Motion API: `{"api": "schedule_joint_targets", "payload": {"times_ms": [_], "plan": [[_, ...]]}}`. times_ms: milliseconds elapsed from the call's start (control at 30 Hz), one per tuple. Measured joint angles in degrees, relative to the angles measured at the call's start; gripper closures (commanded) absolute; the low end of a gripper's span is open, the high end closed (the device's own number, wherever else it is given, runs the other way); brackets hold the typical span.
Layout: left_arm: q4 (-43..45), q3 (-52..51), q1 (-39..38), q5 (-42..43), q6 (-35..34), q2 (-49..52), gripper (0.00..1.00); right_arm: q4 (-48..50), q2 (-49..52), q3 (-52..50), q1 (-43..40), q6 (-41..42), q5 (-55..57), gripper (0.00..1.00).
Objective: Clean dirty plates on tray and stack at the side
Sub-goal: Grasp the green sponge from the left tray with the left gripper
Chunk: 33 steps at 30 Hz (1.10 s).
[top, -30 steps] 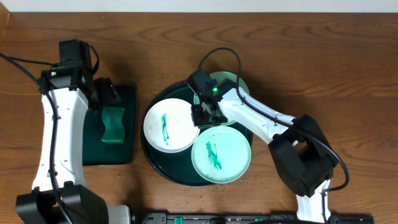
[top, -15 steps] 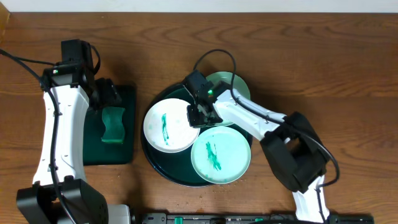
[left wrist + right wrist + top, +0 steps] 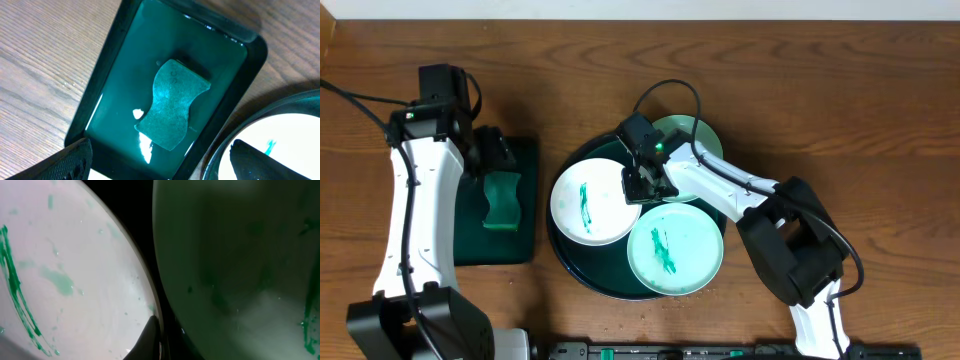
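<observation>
The left gripper takes hold of the green sponge across its narrow middle (image 3: pixel 503 201) (image 3: pixel 171 104) next, so the sponge's wide ends stay free to wipe the plates clean.
The white plate (image 3: pixel 588 203) with teal smears lies at the left of the round dark tray (image 3: pixel 563 256). One turquoise plate (image 3: pixel 675 250) lies at the tray's front, the other (image 3: pixel 692 137) at its back, partly hidden by my right arm. My right gripper (image 3: pixel 638 184) is low at the white plate's right rim. In the right wrist view one finger (image 3: pixel 152 336) rests on the rim of the white plate (image 3: pixel 65 275) and the jaws look closed on it. The shadowed turquoise plate (image 3: pixel 240 255) lies beside it. My left gripper (image 3: pixel 498 150) is open and empty.
A small rectangular dark green tray (image 3: pixel 527 160) at the left holds wet liquid and a green sponge (image 3: pixel 502 200). In the left wrist view my open left gripper (image 3: pixel 162 162) hovers above the sponge (image 3: pixel 172 102). Bare wooden table lies right of the round tray.
My right gripper has shifted a little left onto the white plate's rim. The left arm and the plates have not moved.
</observation>
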Motion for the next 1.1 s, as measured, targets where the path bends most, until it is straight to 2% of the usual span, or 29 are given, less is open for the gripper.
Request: {"api": "schedule_joint_targets", "payload": {"times_ms": [333,467,500,567,667,900,933,1000,1033,1067,1100], "plan": [[5.51,-7.19,0.0,0.0,0.59,0.55,0.12,1.29,0.07,0.0,-0.09,-1.33,0.07,0.99],[6.21,-7.45,0.0,0.02,1.88,3.02,0.15,1.33,0.11,0.0,-0.11,-1.6,0.04,0.99],[6.25,-7.45,0.0,0.04,2.05,3.98,0.23,1.33,0.11,0.0,-0.11,-1.66,0.04,0.99],[6.32,-7.45,0.0,0.09,2.84,6.95,0.34,1.33,0.11,0.0,-0.11,-1.81,0.04,0.99],[7.37,-7.48,0.0,1.4,5.05,11.74,0.46,1.33,0.11,0.0,-0.11,-2.05,0.02,0.99],[7.32,-7.56,0.0,3.26,6.95,20.57,0.54,1.36,0.11,0.0,-0.13,-2.19,0.0,0.99],[7.41,-7.56,0.02,3.23,7.02,20.98,0.58,1.38,0.11,0.0,-0.13,-2.19,0.0,0.99],[7.72,-7.56,0.07,3.19,7.37,21.33,0.74,1.38,0.11,0.0,-0.13,-2.19,0.0,0.99],[7.82,-7.56,0.09,3.08,7.58,21.55,0.88,1.38,0.11,0.0,-0.13,-2.19,0.02,0.99],[7.96,-7.56,0.11,2.71,7.5,21.88,0.92,1.38,0.11,0.0,-0.11,-2.19,0.0,0.99],[8.13,-7.54,0.26,2.29,7.54,22.16,0.93,1.4,0.11,0.0,-0.13,-2.19,0.0,0.99]]}}
